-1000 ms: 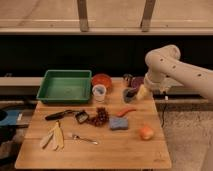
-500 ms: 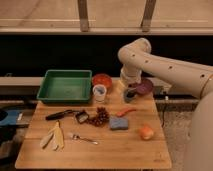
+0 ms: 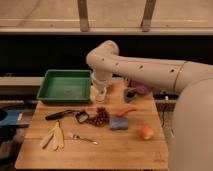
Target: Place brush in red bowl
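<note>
The gripper takes hold of the brush by its black handle close to the head (image 3: 73, 112) next, to place it in the red bowl.
The brush (image 3: 64, 114) lies on the wooden table (image 3: 125, 150) at the left, black handle pointing left and its dark head beside the grapes. My gripper (image 3: 101, 94) hangs open at the back of the table, just right of the green tub, well behind the brush and holding nothing. The arm (image 3: 145, 72) reaches in from the right and covers most of the red bowl; only a reddish sliver (image 3: 109, 88) shows beside the gripper.
A green tub (image 3: 66, 85) stands at the back left. A purple bowl (image 3: 142, 89) and a small cup (image 3: 129, 94) sit at the back right. Grapes (image 3: 98, 118), a blue sponge (image 3: 119, 123), an orange (image 3: 146, 131), a silver fork (image 3: 83, 138) and a banana peel (image 3: 54, 136) lie nearer the front.
The arm has swung left across the back of the table, from beside the purple bowl to the spot by the green tub, now covering the red bowl. The brush has not moved.
</note>
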You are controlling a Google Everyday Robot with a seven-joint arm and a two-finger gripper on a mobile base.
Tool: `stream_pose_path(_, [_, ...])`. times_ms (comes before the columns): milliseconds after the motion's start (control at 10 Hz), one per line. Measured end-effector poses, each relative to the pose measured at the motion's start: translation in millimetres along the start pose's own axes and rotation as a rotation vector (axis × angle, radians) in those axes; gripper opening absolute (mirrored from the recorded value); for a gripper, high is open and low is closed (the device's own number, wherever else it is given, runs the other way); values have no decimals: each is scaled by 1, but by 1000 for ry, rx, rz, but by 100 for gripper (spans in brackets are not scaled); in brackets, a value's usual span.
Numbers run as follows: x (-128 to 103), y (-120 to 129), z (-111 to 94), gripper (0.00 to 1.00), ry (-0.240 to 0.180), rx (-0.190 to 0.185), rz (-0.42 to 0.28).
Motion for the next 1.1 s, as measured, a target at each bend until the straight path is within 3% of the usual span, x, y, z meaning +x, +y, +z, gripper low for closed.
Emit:
stream_pose_path(700, [3, -2, 1, 80, 1, 0, -6])
stream_pose_path(800, [0, 4, 2, 80, -2, -8, -35])
stream_pose_path(1100, [-38, 40, 13, 80, -6, -32, -154])
